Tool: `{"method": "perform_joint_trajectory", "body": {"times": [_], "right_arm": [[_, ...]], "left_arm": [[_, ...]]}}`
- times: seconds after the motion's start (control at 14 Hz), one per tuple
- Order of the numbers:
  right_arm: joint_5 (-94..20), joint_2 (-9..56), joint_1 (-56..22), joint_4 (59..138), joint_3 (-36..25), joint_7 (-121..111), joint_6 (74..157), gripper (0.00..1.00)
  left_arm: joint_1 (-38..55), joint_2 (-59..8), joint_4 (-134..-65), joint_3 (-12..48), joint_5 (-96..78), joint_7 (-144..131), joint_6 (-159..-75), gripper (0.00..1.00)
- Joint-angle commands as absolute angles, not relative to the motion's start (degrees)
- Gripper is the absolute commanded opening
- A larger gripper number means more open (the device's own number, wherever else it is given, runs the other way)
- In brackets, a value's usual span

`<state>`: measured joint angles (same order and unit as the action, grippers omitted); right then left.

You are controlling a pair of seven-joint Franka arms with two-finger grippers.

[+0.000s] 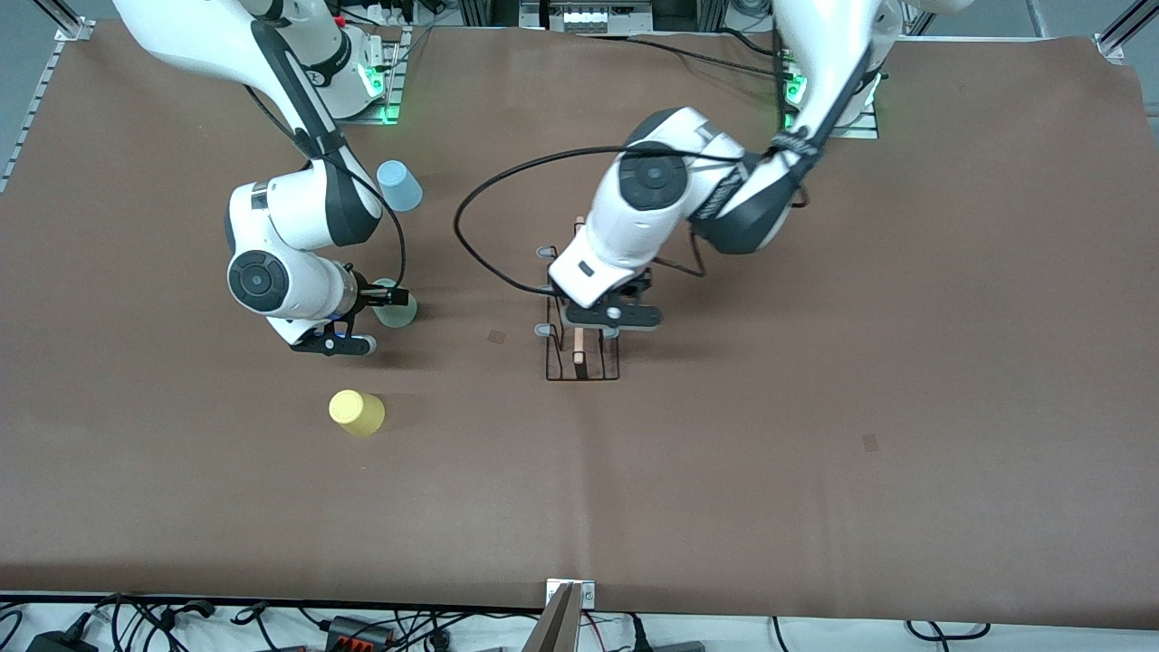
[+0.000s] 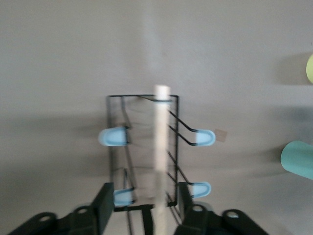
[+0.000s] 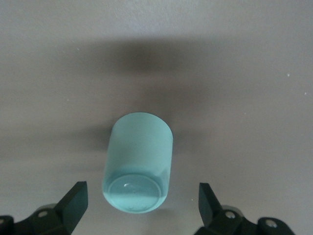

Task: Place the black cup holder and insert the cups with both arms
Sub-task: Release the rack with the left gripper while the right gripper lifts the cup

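Note:
I would miss the mint green cup if I closed now, as my right gripper's fingers stop short of its sides. I should lower them first, then close.
The black cup holder stands at the table's middle, its wooden rod along the top and pale-tipped pegs out to both sides. My left gripper is open right over it, its fingers astride the rod and wire frame without touching the rod. The mint green cup stands upside down toward the right arm's end. My right gripper is open just above it, with the cup between its spread fingers and apart from both.
The light blue cup stands upside down near the right arm's base. The yellow cup stands nearer to the front camera than the mint cup. A black cable loops from the left arm beside the rack.

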<state>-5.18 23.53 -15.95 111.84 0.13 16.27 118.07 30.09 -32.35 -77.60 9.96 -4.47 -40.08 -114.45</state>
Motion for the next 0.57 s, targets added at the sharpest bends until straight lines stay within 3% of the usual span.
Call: {"method": "perform_joint_trajectory", "body": {"times": [0.0, 0.5], "right_arm": [[-5.89, 22.76, -17.14, 113.82, -0.09, 18.62, 119.44, 1.0], [-5.89, 25.57, -18.11, 113.47, -0.18, 19.07, 121.46, 0.99]], "left_arm": [[24.38, -27.34, -78.57, 10.19, -5.36, -39.2, -108.13, 1.0], [13.81, -24.87, -79.28, 9.85, -4.4, -28.05, -98.71, 1.0]]}}
